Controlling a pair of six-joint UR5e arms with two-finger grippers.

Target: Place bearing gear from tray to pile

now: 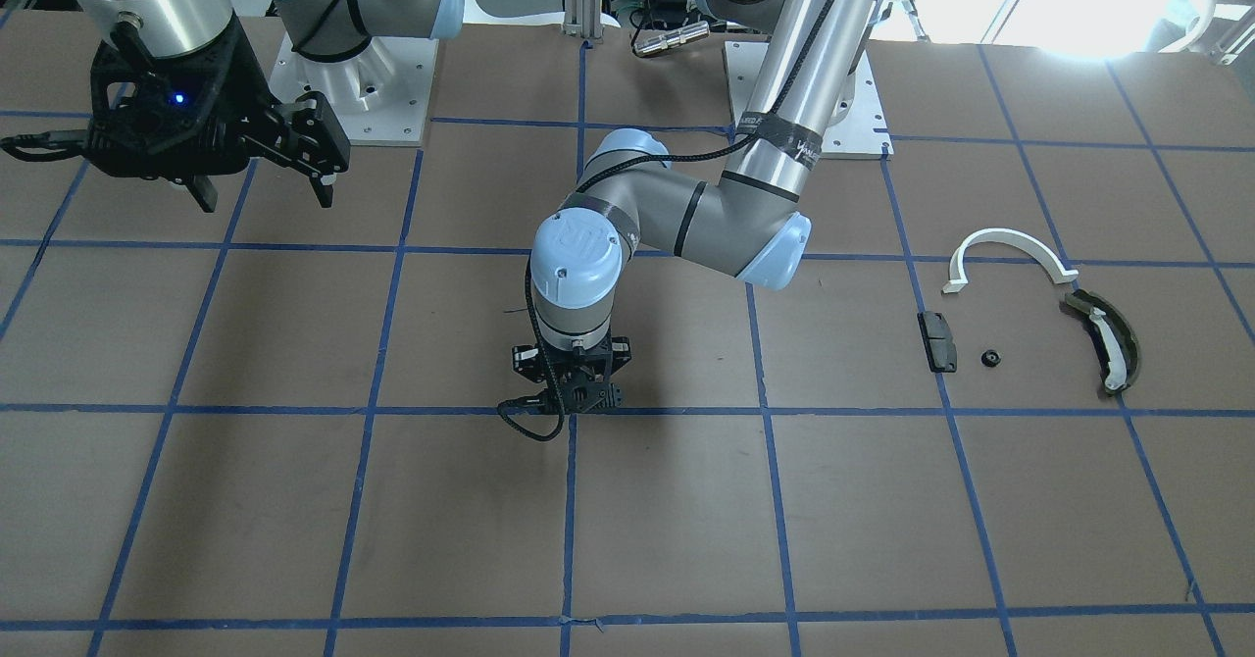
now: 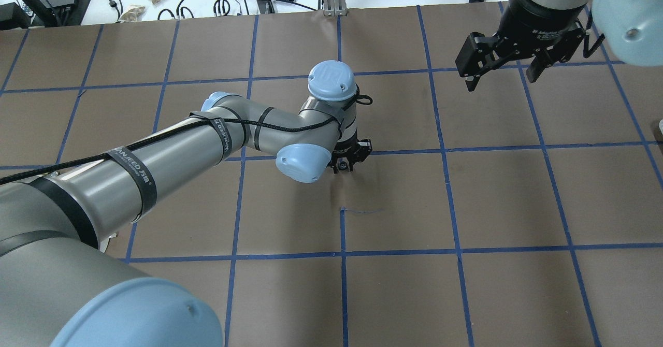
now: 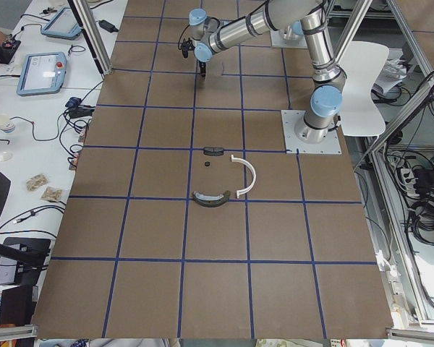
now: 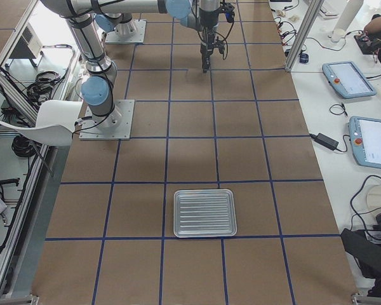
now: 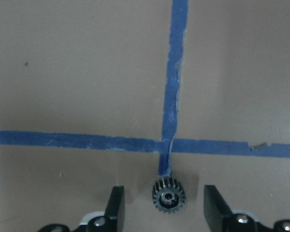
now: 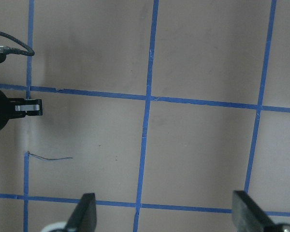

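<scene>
The small black bearing gear needs to go beside the other small black gear on the table. My left gripper needs to grab it by its toothed rim (image 5: 156, 195).
A small black toothed bearing gear (image 5: 168, 195) lies on the brown table just below a crossing of blue tape. My left gripper (image 5: 166, 209) is open and low over it, one finger on each side with a gap to the gear; the gripper also shows in the front view (image 1: 574, 397) and overhead view (image 2: 348, 163). The pile lies far to my left: a white half-ring arc (image 1: 1010, 248), a dark olive curved piece (image 1: 1108, 340), a black block (image 1: 938, 340) and a small black round part (image 1: 991, 357). The tray (image 4: 204, 213) looks empty. My right gripper (image 2: 501, 80) is open, raised and empty.
The table is brown paper crossed by blue tape lines (image 2: 342, 254). The two arm base plates (image 1: 353, 88) stand at the robot's edge of the table. Cables, tablets and small items (image 3: 40, 72) lie on the side benches off the table.
</scene>
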